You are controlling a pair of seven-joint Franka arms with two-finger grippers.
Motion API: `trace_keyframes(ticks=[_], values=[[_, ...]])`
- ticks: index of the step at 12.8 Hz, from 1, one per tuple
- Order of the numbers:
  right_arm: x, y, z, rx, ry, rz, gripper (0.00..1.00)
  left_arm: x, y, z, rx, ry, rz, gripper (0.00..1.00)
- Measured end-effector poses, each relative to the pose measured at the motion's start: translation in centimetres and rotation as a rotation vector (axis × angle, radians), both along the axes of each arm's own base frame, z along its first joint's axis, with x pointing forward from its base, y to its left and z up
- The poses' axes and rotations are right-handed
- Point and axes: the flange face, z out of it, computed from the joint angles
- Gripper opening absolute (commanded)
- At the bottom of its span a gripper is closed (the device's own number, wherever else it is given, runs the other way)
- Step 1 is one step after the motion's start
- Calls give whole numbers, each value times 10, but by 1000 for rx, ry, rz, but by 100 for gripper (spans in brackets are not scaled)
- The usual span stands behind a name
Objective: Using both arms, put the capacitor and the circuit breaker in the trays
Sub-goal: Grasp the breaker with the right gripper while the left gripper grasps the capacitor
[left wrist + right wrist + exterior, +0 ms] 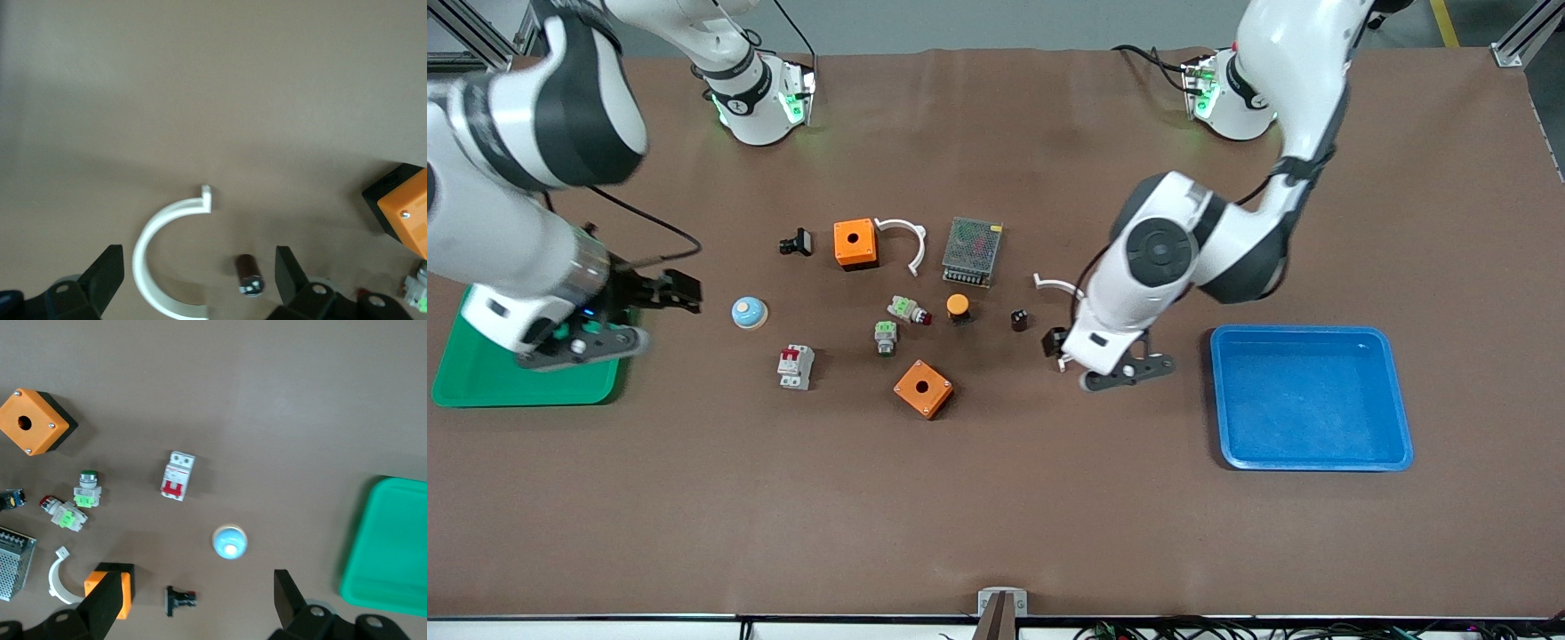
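Note:
My right gripper will next grab the circuit breaker by its red-levered end (791, 354). Then it will place the circuit breaker in the green tray.
The capacitor (1019, 320) is a tiny dark cylinder on the brown mat beside a white C-shaped clip (1054, 284). My left gripper (1055, 343) hangs open just over it. In the left wrist view the capacitor (249, 273) stands upright between the open fingers (290, 273), close to one of them, with the clip (167, 260) between them too; the left gripper (198, 277) is empty. The circuit breaker (795, 366), white-grey with red levers, lies toward the right arm's end. My right gripper (683, 296) is open over the mat beside the green tray, apart from the breaker (177, 475); it is empty (198, 600).
A green tray (454, 382) sits at the right arm's end and a blue tray (1312, 458) at the left arm's end. Mid-table lie two orange boxes (855, 244) (923, 388), a mesh power supply (972, 251), a blue dome (748, 312), an orange-capped button (958, 307), green-topped parts (886, 336) and a black clip (796, 242).

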Motion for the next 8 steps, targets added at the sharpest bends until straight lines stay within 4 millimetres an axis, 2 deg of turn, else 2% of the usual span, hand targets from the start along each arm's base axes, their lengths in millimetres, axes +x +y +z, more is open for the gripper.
trace_keyframes(ticks=[3,5,6,8], values=[[3,9,-86,41,-50,-47,100,-30,-49,-61,6,22,129,100],[-10,26,-143,40,-84,-82,100,-51,-69,-95,41,11,174,99],[-17,37,-168,36,-83,-95,100,-60,-74,-106,55,13,194,91],[-20,51,-205,31,-86,-106,100,-70,-79,-116,70,24,219,75]])
